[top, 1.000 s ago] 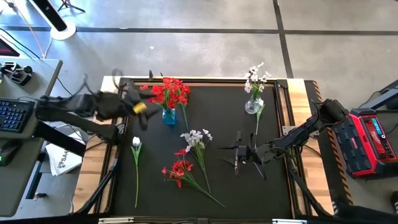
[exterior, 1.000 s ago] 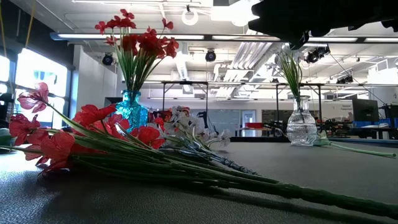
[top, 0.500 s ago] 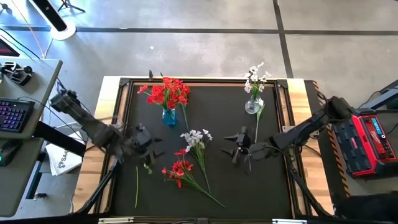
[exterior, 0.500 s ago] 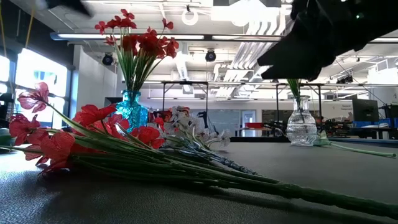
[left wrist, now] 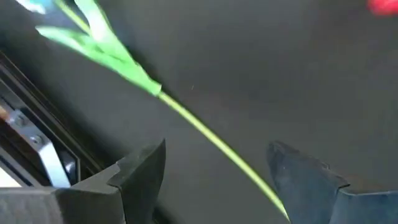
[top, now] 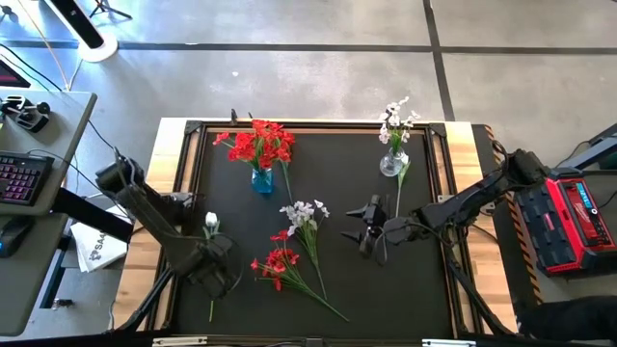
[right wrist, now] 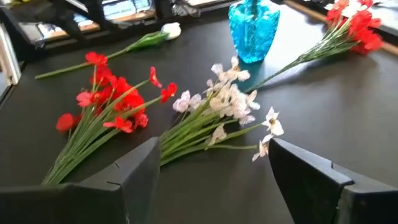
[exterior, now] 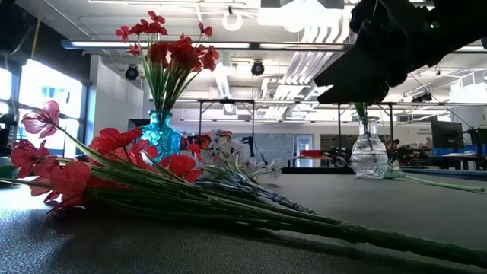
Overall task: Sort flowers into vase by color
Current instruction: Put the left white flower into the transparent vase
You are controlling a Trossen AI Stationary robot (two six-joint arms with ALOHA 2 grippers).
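Observation:
The white bud flower should be sorted into the clear vase (top: 391, 164), so my left gripper will next grab the flower's green stem below the leaves.
A single white bud flower (top: 211, 224) lies flat near the table's left edge, its green stem (left wrist: 211, 140) passing between the fingers of my open left gripper (left wrist: 217, 183), which hovers over it (top: 218, 266) without touching. A white sprig (top: 305, 213) and a red sprig (top: 277, 262) lie mid-table. My open right gripper (right wrist: 214, 180) hangs right of them (top: 367, 227), pointing at the white sprig (right wrist: 217, 106). The blue vase (top: 262, 179) holds red flowers (exterior: 171, 53). The clear vase (top: 391, 164) holds white ones.
Another red sprig (right wrist: 348, 25) lies on the table beside the blue vase (right wrist: 252, 28). A loose green stem (top: 398, 193) lies beside the clear vase. A raised frame (top: 183, 193) borders the black mat. A keyboard desk (top: 29, 173) stands off the left edge.
My left arm has swung from beside the blue vase toward the table's near edge and come down over the white bud flower's stem. My right gripper has shifted slightly left and toward the far edge, closer to the white sprig. The flowers have stayed where they were.

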